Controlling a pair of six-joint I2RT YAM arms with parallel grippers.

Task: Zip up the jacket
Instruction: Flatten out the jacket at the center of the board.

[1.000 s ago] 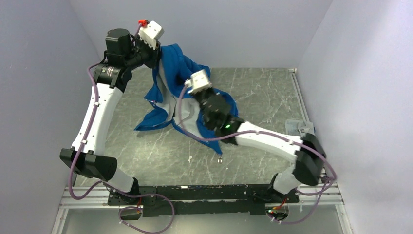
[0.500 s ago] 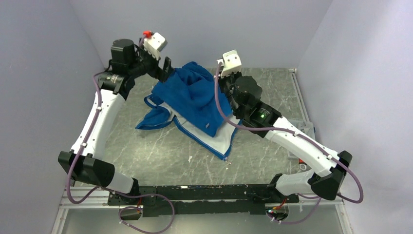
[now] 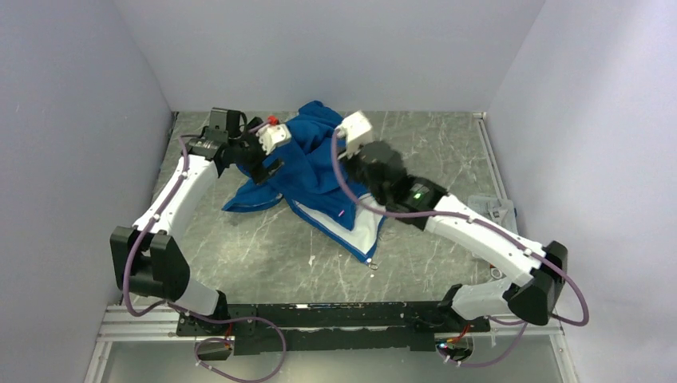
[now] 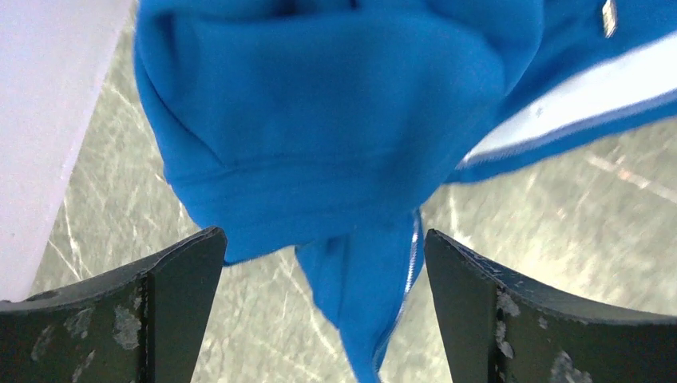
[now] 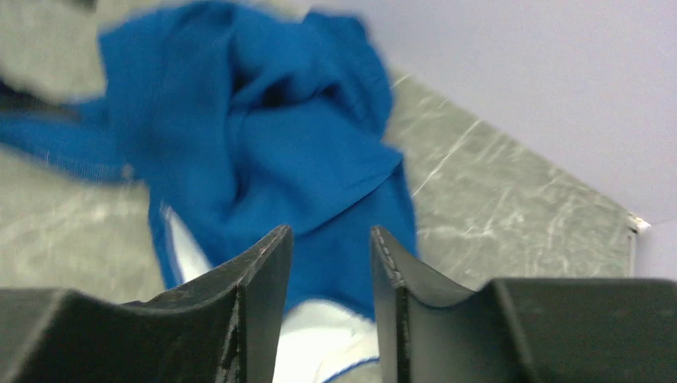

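The jacket's blue fold (image 4: 318,234) should be grabbed next by its outer edge with my left gripper, so the opposite side stays free for my right gripper and the jacket opens for zipping.
The bright-blue jacket (image 3: 319,163) lies crumpled in a heap at the back middle of the table, its pale lining (image 3: 343,223) showing along the near edge. My left gripper (image 3: 268,167) hangs over the heap's left side. In the left wrist view that gripper (image 4: 323,235) stands wide open above a blue fold with a silvery zipper line (image 4: 412,255), and nothing is between its fingers. My right gripper (image 3: 361,158) is over the heap's right side. In the right wrist view it (image 5: 330,230) is partly open above the jacket (image 5: 263,152) and holds nothing.
The grey marble table (image 3: 263,239) is walled at the back and on both sides. A clear plastic object (image 3: 491,209) sits at the right edge. A small metal pull (image 3: 373,266) lies by the jacket's near corner, and a small white scrap (image 3: 310,259) lies on the table to its left.
Both grippers have let go of the jacket, which has dropped from hanging into a heap on the table. The left arm came down and forward. The right gripper swung back over the heap.
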